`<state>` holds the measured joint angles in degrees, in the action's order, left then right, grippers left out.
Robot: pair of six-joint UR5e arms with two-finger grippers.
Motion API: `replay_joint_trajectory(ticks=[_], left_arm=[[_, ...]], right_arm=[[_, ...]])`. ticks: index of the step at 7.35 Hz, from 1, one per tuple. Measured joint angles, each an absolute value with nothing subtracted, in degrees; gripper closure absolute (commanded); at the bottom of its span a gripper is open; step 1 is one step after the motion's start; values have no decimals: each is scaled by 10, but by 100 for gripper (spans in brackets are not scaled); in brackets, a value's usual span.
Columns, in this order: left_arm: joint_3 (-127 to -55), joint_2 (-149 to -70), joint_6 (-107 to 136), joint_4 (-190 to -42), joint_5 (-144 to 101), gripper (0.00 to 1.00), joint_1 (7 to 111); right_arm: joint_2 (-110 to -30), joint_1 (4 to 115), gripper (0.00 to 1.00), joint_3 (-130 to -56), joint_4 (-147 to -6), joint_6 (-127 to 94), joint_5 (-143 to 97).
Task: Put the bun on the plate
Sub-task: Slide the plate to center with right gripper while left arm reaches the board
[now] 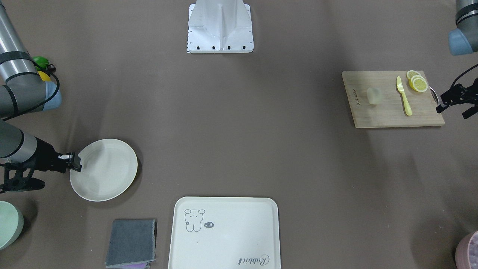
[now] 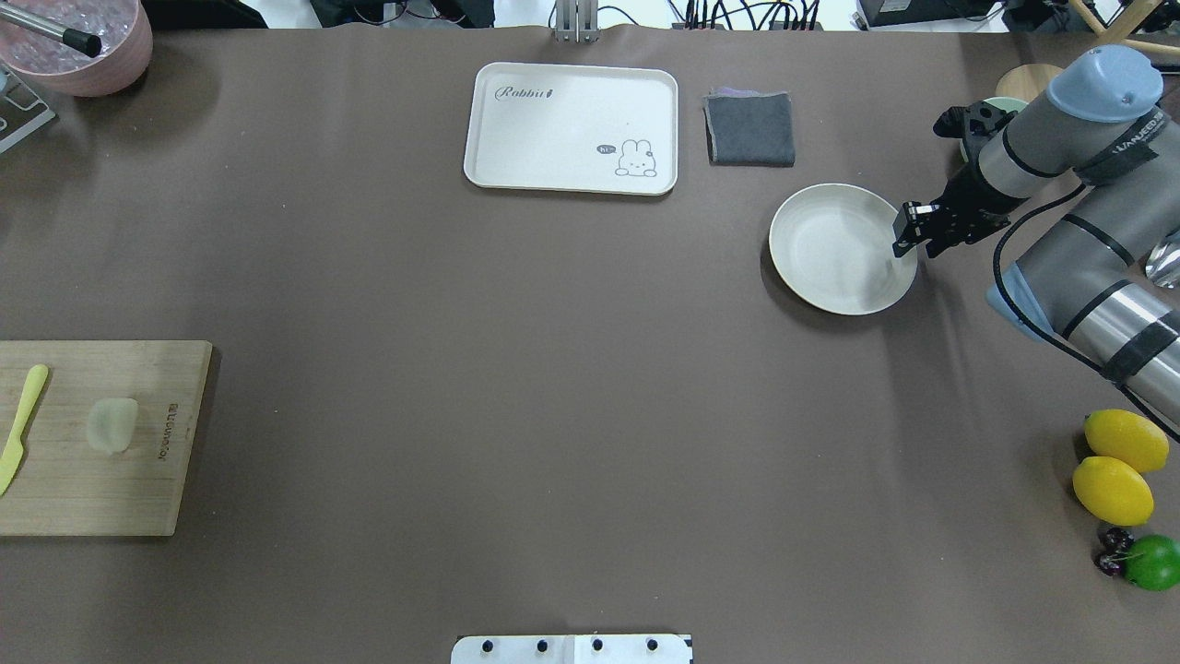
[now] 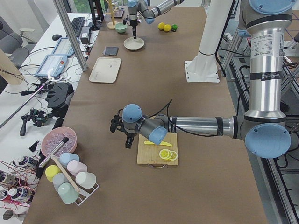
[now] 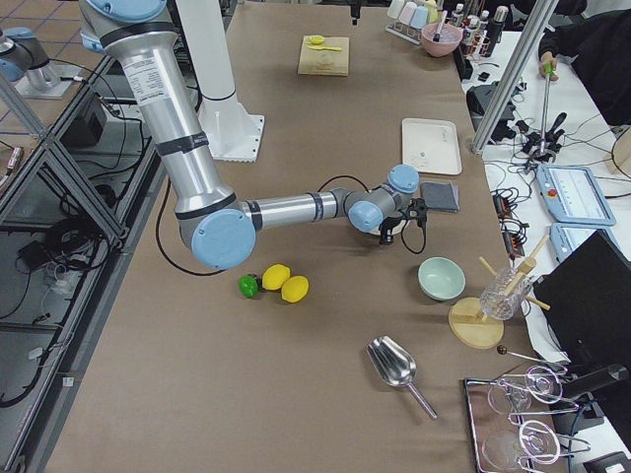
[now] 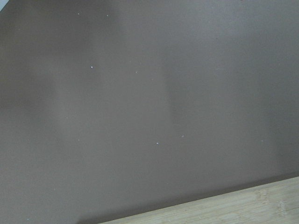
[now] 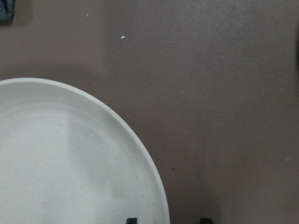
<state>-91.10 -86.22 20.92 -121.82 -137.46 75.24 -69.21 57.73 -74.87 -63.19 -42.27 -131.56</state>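
The round plate spreads far wider than my right gripper's open fingers, so next my right gripper needs to grab it by its thin raised rim.
The bun (image 1: 373, 96), a small pale lump, lies on the wooden cutting board (image 1: 384, 116) and shows in the overhead view too, as the bun (image 2: 112, 424). My left gripper (image 1: 452, 112) hovers just off the board's edge, its two prongs apart and empty. Across the table sits the round cream plate (image 1: 104, 170), which is bare. My right gripper (image 2: 903, 231) is closing on the rim of the plate (image 2: 830, 300). In the right wrist view the plate's rim (image 6: 140, 140) runs between the two fingertips (image 6: 131, 220) without being pinched.
Lemon slices (image 1: 417, 82) and a yellow knife (image 1: 404, 96) share the board. A rabbit tray (image 1: 224, 233), grey cloth (image 1: 131, 243) and green bowl (image 1: 9, 224) lie near the plate. Two lemons (image 2: 1115, 466) and a lime (image 2: 1152, 563) sit by the right arm.
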Motion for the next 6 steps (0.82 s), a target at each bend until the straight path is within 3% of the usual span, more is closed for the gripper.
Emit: replay_joint_trajectory(ticks=[6], left_arm=[[-910,-873,248,-1217,-1375,3,752]], right_arm=[[-646,574,100,-749,-632,-509,-1334]])
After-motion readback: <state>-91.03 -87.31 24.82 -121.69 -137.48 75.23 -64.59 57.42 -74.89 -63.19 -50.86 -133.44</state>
